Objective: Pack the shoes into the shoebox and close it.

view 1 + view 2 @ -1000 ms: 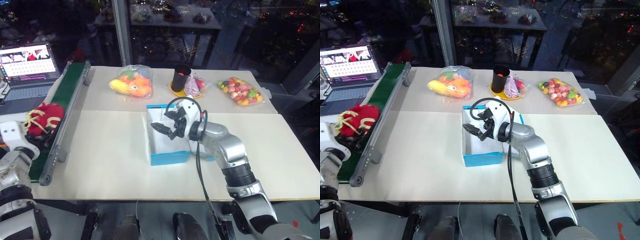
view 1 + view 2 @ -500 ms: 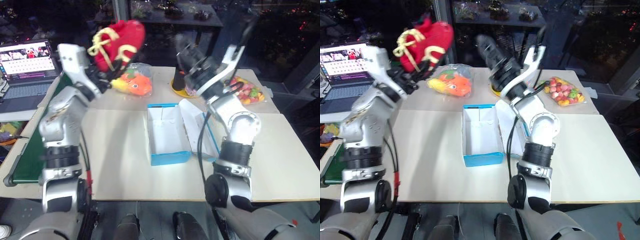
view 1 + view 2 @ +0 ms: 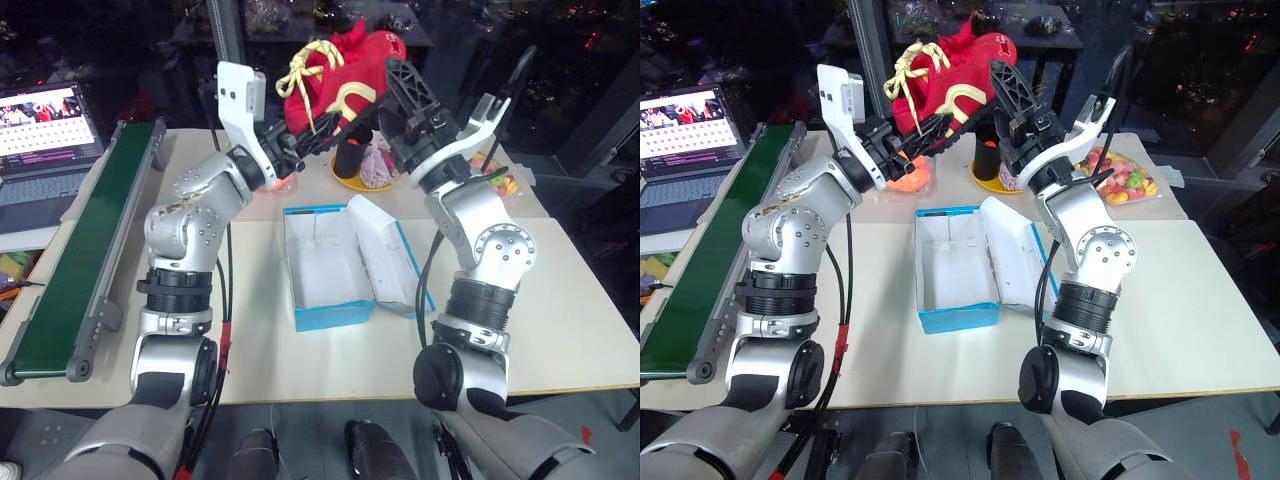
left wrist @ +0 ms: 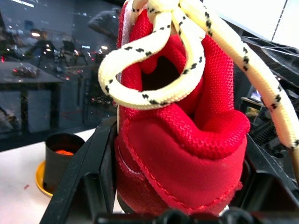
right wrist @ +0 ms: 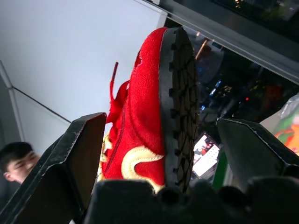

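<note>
My fingers are beside the red upper (image 5: 140,112) and the black sole (image 5: 180,102), so they would catch the shoe if they closed now. My right gripper should close on the shoe.
One red shoe (image 3: 345,70) with cream laces and a white curved logo is held high above the far end of the table. My left gripper (image 3: 300,138) is shut on its heel end, and the left wrist view has the shoe (image 4: 182,140) clamped between the black fingers (image 4: 96,172). From the other side my right gripper (image 3: 1015,105) stands open, one finger on each side of the shoe (image 5: 149,121), sole towards its right-hand finger, without closing on it. The blue shoebox (image 3: 330,318) lies open on the table below, white inside, its lid (image 3: 385,255) folded out to the right.
A green conveyor (image 3: 80,240) runs along the table's left edge, with a laptop (image 3: 45,110) beyond it. At the back stand a black cup on a yellow plate (image 3: 350,160) and bags of toy fruit (image 3: 1125,180). A person's head (image 5: 16,154) is nearby.
My left arm has lifted the shoe off the conveyor and swung it up and to the right. My right gripper has risen out of the shoebox and turned up to meet the shoe.
</note>
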`<state>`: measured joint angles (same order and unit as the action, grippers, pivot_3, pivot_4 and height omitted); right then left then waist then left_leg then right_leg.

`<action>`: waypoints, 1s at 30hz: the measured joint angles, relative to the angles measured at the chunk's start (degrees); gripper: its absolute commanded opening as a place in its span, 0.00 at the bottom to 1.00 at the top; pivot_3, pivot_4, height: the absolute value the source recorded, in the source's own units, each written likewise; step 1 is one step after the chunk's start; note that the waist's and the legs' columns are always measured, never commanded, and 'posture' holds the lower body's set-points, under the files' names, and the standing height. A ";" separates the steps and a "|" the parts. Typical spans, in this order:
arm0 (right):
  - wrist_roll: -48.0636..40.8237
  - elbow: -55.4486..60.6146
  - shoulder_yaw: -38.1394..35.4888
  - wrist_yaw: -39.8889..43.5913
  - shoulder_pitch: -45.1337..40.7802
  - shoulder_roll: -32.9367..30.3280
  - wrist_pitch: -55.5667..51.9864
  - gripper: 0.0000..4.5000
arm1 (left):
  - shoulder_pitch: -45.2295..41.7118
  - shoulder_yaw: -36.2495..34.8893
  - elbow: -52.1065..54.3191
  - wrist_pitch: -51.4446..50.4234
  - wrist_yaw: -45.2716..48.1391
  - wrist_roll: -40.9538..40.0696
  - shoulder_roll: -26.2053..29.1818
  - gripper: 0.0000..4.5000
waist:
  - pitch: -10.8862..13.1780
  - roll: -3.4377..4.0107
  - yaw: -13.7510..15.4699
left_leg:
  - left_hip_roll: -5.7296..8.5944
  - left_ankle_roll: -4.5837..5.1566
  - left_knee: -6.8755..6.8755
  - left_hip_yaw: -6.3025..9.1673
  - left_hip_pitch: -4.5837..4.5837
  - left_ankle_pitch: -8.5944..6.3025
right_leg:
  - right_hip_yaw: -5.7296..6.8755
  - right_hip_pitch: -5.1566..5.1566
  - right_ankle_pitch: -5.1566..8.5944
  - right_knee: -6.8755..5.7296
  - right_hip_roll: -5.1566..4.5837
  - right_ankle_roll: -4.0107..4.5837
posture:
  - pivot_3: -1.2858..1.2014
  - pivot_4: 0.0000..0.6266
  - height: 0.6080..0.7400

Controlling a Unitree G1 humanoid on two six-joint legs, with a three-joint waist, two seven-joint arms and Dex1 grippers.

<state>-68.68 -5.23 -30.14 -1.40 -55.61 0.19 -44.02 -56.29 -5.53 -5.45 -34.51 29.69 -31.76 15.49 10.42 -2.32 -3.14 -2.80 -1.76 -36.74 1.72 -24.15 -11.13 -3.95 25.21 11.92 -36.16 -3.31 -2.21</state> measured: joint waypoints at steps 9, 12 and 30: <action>0.99 0.42 2.70 -0.21 0.63 -1.30 1.74 0.30 | 0.51 0.37 1.07 -2.08 -0.36 0.07 -1.02 0.75 | 0.02 0.03 -0.03 | 0.00 0.00 0.00 0.01 0.00 0.00 | 0.00 0.00 -0.01 0.00 0.00 -0.01 | 0.52 0.24 0.95; 2.30 0.09 3.43 -0.96 0.63 -1.92 2.50 0.10 | 0.56 -0.29 1.97 -2.17 -0.32 -0.70 -1.22 0.98 | 0.02 0.04 0.09 | 0.00 0.00 -0.02 0.01 -0.01 0.00 | 0.00 0.00 -0.01 0.01 0.00 -0.01 | 0.52 0.24 0.95; 24.77 -9.95 25.90 15.38 -0.10 -22.71 -11.40 0.07 | 13.55 -5.38 7.53 -4.86 -3.03 1.50 11.54 1.00 | 0.05 0.09 -0.35 | 0.02 0.01 -0.04 -0.01 -0.03 0.01 | -0.05 0.03 -0.02 0.05 -0.01 -0.02 | 0.52 0.24 0.95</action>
<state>-43.92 -15.17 -4.24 13.98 -55.70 -22.52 -55.42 -42.75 -10.91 2.08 -39.37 26.65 -30.26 27.04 10.47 -2.24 -3.49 -2.78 -1.75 -36.78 1.71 -24.18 -11.12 -4.00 25.23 11.91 -36.11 -3.32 -2.24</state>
